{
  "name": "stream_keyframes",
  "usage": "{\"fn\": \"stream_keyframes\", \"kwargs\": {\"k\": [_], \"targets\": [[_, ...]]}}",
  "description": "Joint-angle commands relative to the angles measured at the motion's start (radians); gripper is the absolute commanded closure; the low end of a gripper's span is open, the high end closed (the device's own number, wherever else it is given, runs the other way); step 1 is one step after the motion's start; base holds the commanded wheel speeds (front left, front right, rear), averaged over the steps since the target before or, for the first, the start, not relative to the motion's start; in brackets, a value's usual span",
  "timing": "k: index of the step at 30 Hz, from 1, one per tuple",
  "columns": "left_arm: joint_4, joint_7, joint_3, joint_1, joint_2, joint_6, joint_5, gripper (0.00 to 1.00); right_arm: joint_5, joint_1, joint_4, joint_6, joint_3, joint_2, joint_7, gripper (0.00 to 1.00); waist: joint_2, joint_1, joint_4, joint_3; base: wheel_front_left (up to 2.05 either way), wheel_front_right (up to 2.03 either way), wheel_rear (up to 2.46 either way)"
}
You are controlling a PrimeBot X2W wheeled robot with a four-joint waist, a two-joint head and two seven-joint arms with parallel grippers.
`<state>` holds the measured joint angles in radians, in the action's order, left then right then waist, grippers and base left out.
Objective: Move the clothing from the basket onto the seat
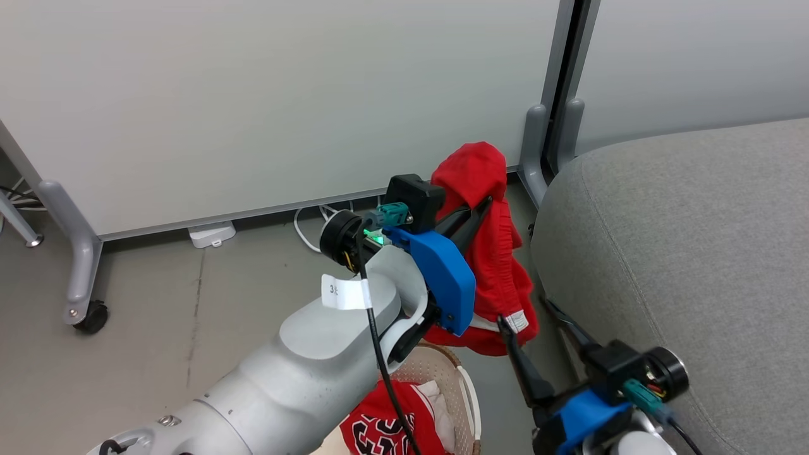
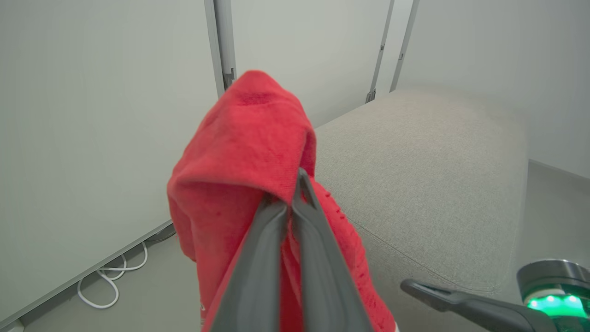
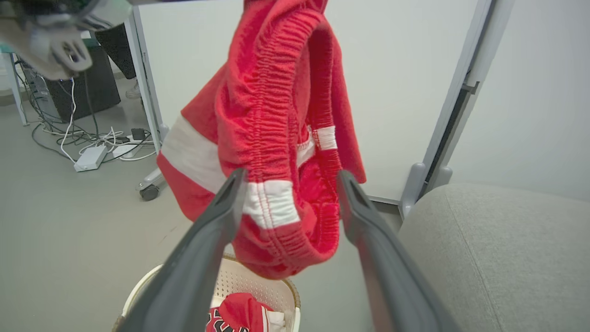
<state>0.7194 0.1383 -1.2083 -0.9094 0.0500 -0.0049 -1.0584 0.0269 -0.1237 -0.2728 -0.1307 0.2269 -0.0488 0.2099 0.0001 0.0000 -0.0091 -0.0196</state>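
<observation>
My left gripper holds the shorts' upper fold, so my right gripper grabs the shorts next by the lower part of their elastic waistband [image 1: 516, 322] [image 3: 281, 216], which hangs free.
Red shorts [image 1: 499, 265] with white trim, one piece of the clothing, hang in the air from my left gripper [image 1: 488, 203], which is shut on their upper fold [image 2: 249, 138]. They dangle above the basket [image 1: 464, 379] and just left of the grey seat [image 1: 695, 253]. A second red garment with black-and-white lettering [image 1: 379, 426] lies in the basket. Low at the right, my right gripper [image 1: 528, 319] stands open, and its fingers [image 3: 233, 193] frame the lower part of the shorts' elastic waistband [image 3: 281, 216] without closing on it. The basket's cream wall [image 3: 258, 281] shows below, with the seat [image 3: 498, 249] to the right.
White partition panels [image 1: 284, 95] stand behind, on grey legs with a castor [image 1: 91, 316]. White cables [image 1: 310, 230] and an adapter [image 1: 212, 234] lie along the base. A grey post [image 1: 537, 151] stands close to the seat's rounded corner.
</observation>
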Motion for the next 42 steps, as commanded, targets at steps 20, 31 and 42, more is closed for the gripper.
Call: {"fn": "stream_keyframes", "kwargs": {"k": [20, 31, 42], "targets": [[0.0, 0.032, -0.06, -0.037, 0.001, 0.01, -0.058, 1.0, 0.083, -0.33, -0.364, 0.0, 0.176, -0.003, -0.004, 0.0, -0.0001, 0.0, 0.033, 0.022, 0.0, 0.0, 0.0], [0.007, 0.031, -0.07, -0.033, 0.001, 0.009, -0.067, 1.0, 0.173, -0.376, -0.457, 0.0, 0.234, -0.003, 0.015, 1.0, -0.0001, 0.0, 0.041, 0.021, 0.0, 0.0, 0.0], [0.024, 0.042, -0.073, -0.02, 0.001, 0.014, -0.075, 1.0, 0.197, -0.388, -0.5, 0.0, 0.242, -0.003, 0.042, 1.0, -0.0001, 0.0, 0.036, 0.015, 0.0, 0.0, 0.0]]}}
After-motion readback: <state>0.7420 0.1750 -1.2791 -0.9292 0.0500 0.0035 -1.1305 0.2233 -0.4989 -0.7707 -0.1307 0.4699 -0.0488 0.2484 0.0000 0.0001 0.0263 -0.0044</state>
